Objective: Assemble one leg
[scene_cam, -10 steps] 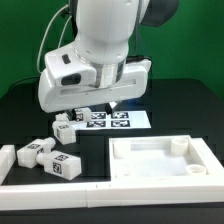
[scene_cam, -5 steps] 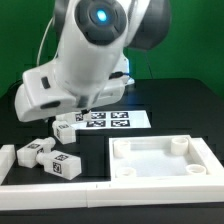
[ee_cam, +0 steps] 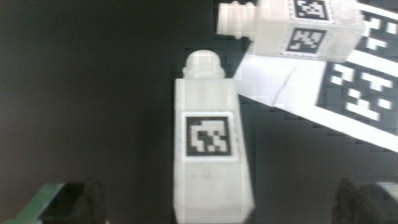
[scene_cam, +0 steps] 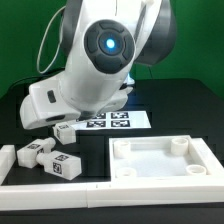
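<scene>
My gripper should move down first and then close on the tagged leg, because its fingers are well above the leg and would miss if I closed now.
In the wrist view a leg, a long white block with a square tag and a round peg at its far end, lies on the black table. My gripper is open, with one dark finger on each side of the leg's near end and not touching it. A second leg lies beyond it at the edge of the marker board. In the exterior view the arm hides my fingers. A leg lies just below the arm, and two more legs lie nearer the front.
The wide white tray-like panel sits at the exterior view's front right. The marker board lies behind it. A white L-shaped rim piece runs along the exterior view's front left edge.
The arm has swung toward the exterior view's left and turned its wrist, then settled back a little toward the legs by the marker board. The loose parts have not moved.
</scene>
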Tool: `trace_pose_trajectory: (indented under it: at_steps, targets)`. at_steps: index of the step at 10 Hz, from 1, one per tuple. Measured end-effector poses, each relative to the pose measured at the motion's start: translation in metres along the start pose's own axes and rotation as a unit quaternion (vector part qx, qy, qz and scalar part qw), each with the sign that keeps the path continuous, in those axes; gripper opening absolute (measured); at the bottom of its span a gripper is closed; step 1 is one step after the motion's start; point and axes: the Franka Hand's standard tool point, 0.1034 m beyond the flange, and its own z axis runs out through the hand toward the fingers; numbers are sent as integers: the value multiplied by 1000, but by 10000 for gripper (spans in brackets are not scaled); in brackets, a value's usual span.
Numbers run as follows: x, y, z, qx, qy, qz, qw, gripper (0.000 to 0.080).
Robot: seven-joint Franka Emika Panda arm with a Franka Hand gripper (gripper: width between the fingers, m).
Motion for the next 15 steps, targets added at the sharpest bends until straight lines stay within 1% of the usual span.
trace_pose_trajectory:
  at_steps: [1,5,6,7,8,11,12,13,14,15]
  targets:
    - [-3,4,7,2,-5,8,1000,648]
    - [-2,3,8,2,-6,13,1000,648]
    - [1,1,14,-1,-16,34,999,648]
    - [5,-2,17,-7,-29,48,998,648]
    - [10,-5,18,-10,-33,46,998,648]
    - [10,-5,19,-10,-33,45,998,648]
    - [10,-3,21,-10,-36,46,998,648]
    - [12,0,29,-9,-44,48,998,648]
    - [13,1,33,-10,-48,49,998,648]
    - [14,0,33,-9,-47,48,998,648]
